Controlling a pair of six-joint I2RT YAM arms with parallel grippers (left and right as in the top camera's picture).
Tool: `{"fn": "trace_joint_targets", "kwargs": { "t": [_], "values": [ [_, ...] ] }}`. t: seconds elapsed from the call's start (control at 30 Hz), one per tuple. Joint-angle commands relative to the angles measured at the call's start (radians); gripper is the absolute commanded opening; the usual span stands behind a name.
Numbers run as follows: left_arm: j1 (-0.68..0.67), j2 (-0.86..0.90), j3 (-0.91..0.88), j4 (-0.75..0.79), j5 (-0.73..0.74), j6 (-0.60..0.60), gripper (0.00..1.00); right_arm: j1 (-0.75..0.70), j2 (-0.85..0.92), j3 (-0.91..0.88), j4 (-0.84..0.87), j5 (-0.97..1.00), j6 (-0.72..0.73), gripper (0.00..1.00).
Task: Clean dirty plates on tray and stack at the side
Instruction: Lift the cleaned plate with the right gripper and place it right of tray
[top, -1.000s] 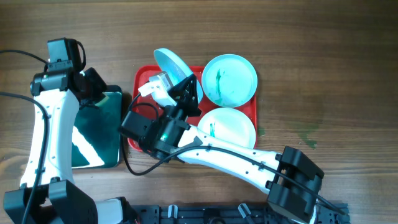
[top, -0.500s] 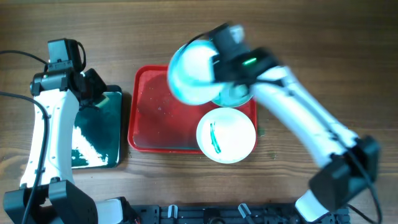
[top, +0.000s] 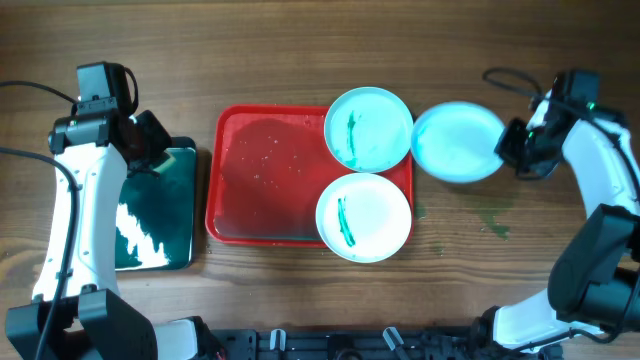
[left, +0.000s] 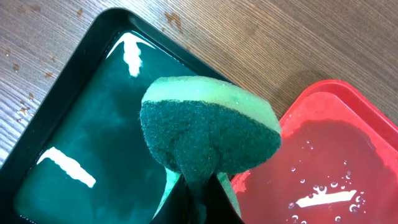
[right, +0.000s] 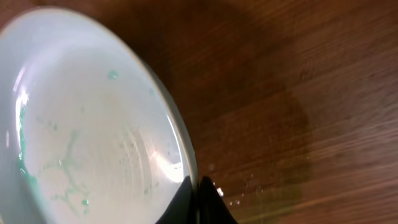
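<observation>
My right gripper now stays closed on the plate. The plate hangs tilted above the wood, its edge close to the back plate, and would fall if I opened now.
The red tray (top: 262, 170) lies mid-table. Two plates with green smears sit at its right side, one at the back (top: 368, 128) and one at the front (top: 363, 216). A third plate (top: 456, 142) is right of the tray over the wood. My right gripper (top: 507, 146) is shut on its right rim; in the right wrist view the fingers (right: 198, 198) pinch the rim of this plate (right: 87, 124), which bears faint teal traces. My left gripper (left: 200, 208) is shut on a green sponge (left: 208, 127) above the black tub's right edge, beside the tray's corner (left: 336, 155).
A black rectangular tub (top: 155, 210) of teal liquid stands left of the tray; it also shows in the left wrist view (left: 81, 124). Water beads lie on the tray floor. Faint green stains (top: 492, 215) mark the wood right of the tray.
My right arm has swung the plate from above the tray's left part across to the right of the tray, over the table. The left arm has not moved.
</observation>
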Motion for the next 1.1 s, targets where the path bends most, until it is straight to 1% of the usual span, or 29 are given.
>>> {"fn": "trace_joint_targets", "kwargs": {
  "t": [0.0, 0.03, 0.13, 0.23, 0.33, 0.37, 0.4, 0.43, 0.5, 0.57, 0.63, 0.7, 0.73, 0.77, 0.83, 0.87, 0.93, 0.97, 1.03, 1.07],
  "values": [
    [0.004, 0.003, 0.000, 0.003, -0.016, -0.010, 0.04, 0.001, -0.022, -0.120, 0.082, 0.009, 0.048, 0.04],
    [0.004, 0.003, 0.000, 0.003, -0.016, -0.010, 0.04, -0.003, -0.022, -0.161, 0.113, 0.029, 0.064, 0.04],
    [0.004, 0.003, 0.000, 0.003, -0.016, -0.010, 0.04, -0.024, -0.022, -0.207, 0.124, 0.084, 0.108, 0.04],
    [0.004, 0.003, 0.000, 0.003, -0.016, -0.010, 0.04, -0.056, -0.022, -0.214, 0.102, 0.157, 0.145, 0.04],
    [0.004, 0.003, 0.000, 0.003, -0.016, -0.010, 0.04, -0.090, -0.022, -0.212, 0.117, 0.142, 0.152, 0.06],
    [0.004, 0.003, 0.000, 0.003, -0.016, -0.010, 0.04, -0.093, -0.022, -0.210, 0.126, 0.108, 0.135, 0.13],
    [0.004, 0.003, 0.000, 0.003, -0.016, -0.010, 0.04, -0.093, -0.022, -0.206, 0.129, 0.057, 0.094, 0.24],
    [0.004, 0.003, 0.000, 0.003, -0.016, -0.010, 0.04, -0.092, -0.022, -0.188, 0.119, -0.038, 0.019, 0.36],
    [0.004, 0.003, 0.000, 0.003, -0.013, -0.010, 0.04, -0.091, -0.032, -0.143, 0.074, -0.050, -0.001, 0.41],
    [0.004, 0.003, 0.000, 0.002, -0.012, -0.010, 0.04, -0.086, -0.060, -0.100, 0.021, -0.050, -0.013, 0.43],
    [0.004, 0.003, 0.000, 0.002, -0.012, -0.010, 0.04, -0.061, -0.147, -0.049, -0.044, -0.100, -0.045, 0.47],
    [0.004, 0.003, 0.000, 0.003, -0.012, -0.010, 0.04, 0.001, -0.235, -0.044, -0.061, -0.232, -0.057, 0.47],
    [0.004, 0.003, 0.000, 0.003, -0.012, -0.010, 0.04, 0.055, -0.265, -0.044, -0.080, -0.277, -0.054, 0.47],
    [0.004, 0.003, 0.000, 0.003, -0.012, -0.010, 0.04, 0.123, -0.277, -0.044, -0.117, -0.280, -0.046, 0.47],
    [0.004, 0.003, 0.000, 0.003, -0.012, -0.010, 0.04, 0.214, -0.271, -0.052, -0.158, -0.266, -0.041, 0.47],
    [0.004, 0.003, 0.000, 0.003, -0.012, -0.010, 0.04, 0.272, -0.270, -0.073, -0.162, -0.231, -0.014, 0.47],
    [0.004, 0.003, 0.000, 0.003, -0.012, -0.010, 0.04, 0.360, -0.270, -0.121, -0.143, -0.139, 0.054, 0.46],
    [0.004, 0.003, 0.000, 0.003, -0.012, -0.010, 0.04, 0.401, -0.270, -0.149, -0.120, -0.128, 0.054, 0.46],
    [0.004, 0.003, 0.000, 0.003, -0.012, -0.010, 0.04, 0.484, -0.266, -0.201, -0.089, -0.088, 0.056, 0.40],
    [0.004, 0.003, 0.000, 0.003, -0.012, -0.010, 0.04, 0.508, -0.262, -0.214, -0.085, -0.062, 0.064, 0.38]
  ]
}}
